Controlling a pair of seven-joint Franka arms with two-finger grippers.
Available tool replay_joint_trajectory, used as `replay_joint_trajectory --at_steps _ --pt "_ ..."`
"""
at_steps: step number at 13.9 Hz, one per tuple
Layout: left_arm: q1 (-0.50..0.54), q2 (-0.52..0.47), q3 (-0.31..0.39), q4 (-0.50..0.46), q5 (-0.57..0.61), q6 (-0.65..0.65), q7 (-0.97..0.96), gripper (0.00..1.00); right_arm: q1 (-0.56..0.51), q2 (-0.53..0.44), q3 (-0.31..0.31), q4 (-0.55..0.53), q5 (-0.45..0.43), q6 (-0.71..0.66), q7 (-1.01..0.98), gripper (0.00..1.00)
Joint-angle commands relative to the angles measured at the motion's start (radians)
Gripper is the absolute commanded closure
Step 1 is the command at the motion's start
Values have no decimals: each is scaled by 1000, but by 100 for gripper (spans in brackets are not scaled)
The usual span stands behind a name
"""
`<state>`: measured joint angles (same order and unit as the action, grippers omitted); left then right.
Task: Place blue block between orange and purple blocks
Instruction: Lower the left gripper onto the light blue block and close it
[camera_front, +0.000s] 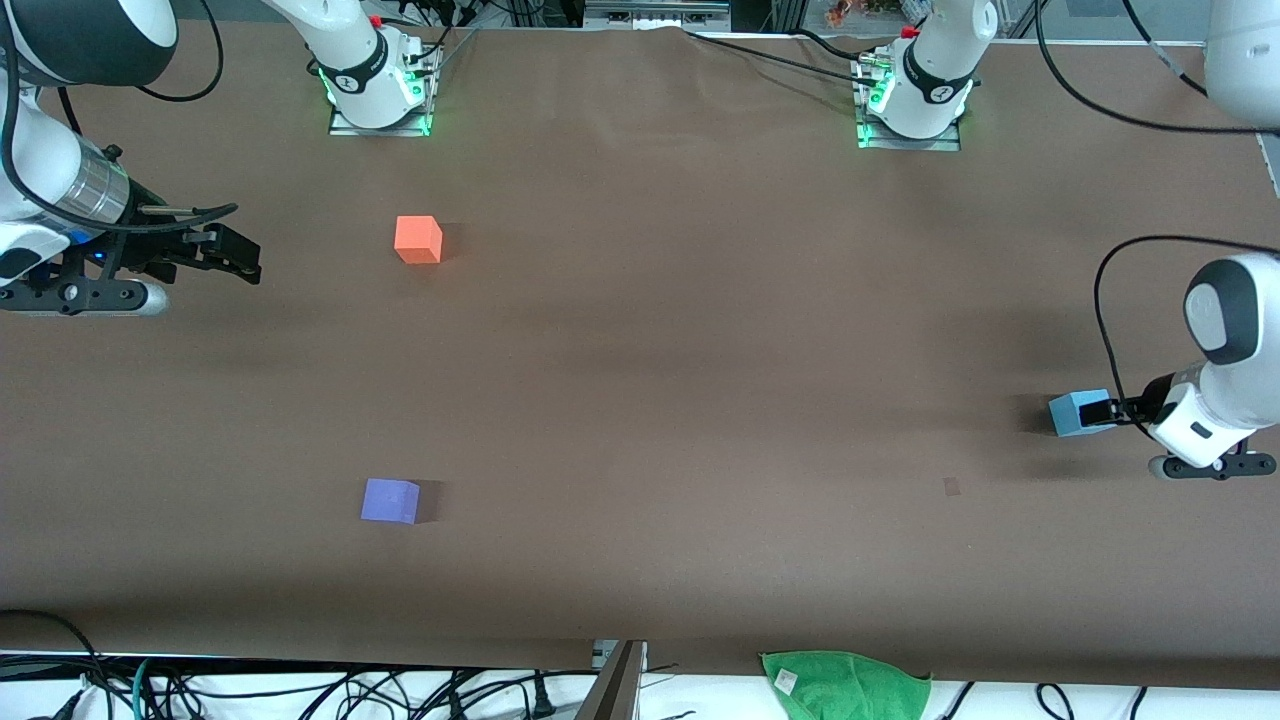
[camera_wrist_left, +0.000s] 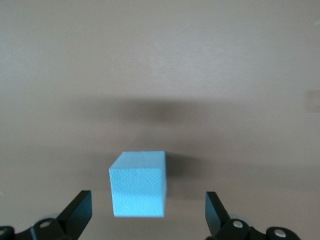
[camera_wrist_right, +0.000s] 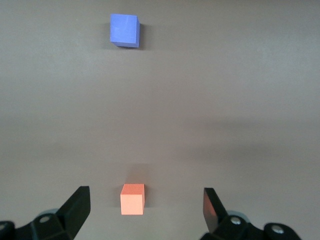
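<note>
The blue block (camera_front: 1078, 412) needs to be set between the orange and purple blocks. My left gripper should next grab the blue block by its two opposite sides.
The blue block (camera_front: 1078, 412) sits on the brown table at the left arm's end. My left gripper (camera_front: 1102, 412) is low beside it and open. In the left wrist view the blue block (camera_wrist_left: 138, 184) lies just ahead of and between the spread fingers of the left gripper (camera_wrist_left: 147, 202), touching neither. The orange block (camera_front: 418, 240) and the purple block (camera_front: 390, 500) sit toward the right arm's end, the purple one nearer to the front camera. My right gripper (camera_front: 235, 258) is open and empty, raised beside the orange block (camera_wrist_right: 132, 198). The right wrist view also shows the purple block (camera_wrist_right: 124, 30) and the right gripper (camera_wrist_right: 146, 196).
A green cloth (camera_front: 848, 685) lies at the table's edge nearest the front camera. A small dark mark (camera_front: 951, 486) is on the table near the blue block. The arm bases (camera_front: 378, 90) (camera_front: 915, 100) stand along the edge farthest from the front camera. Bare brown table lies between the orange and purple blocks.
</note>
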<state>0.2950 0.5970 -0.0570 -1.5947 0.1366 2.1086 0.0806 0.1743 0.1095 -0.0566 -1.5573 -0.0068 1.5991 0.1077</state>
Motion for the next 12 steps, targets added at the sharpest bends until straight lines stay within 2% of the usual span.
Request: replay_joint_trajectory --at_steps 1,11,12 --pt "47 43 -18 18 5 10 22 0 -7 -4 6 5 -7 -8 1 0" --pt "65 116 -18 -8 -41 8 25 0 -7 -4 6 5 -7 -7 1 0" --pt "73 119 -20 -10 -40 8 30 13 -7 -4 6 5 -7 -7 1 0"
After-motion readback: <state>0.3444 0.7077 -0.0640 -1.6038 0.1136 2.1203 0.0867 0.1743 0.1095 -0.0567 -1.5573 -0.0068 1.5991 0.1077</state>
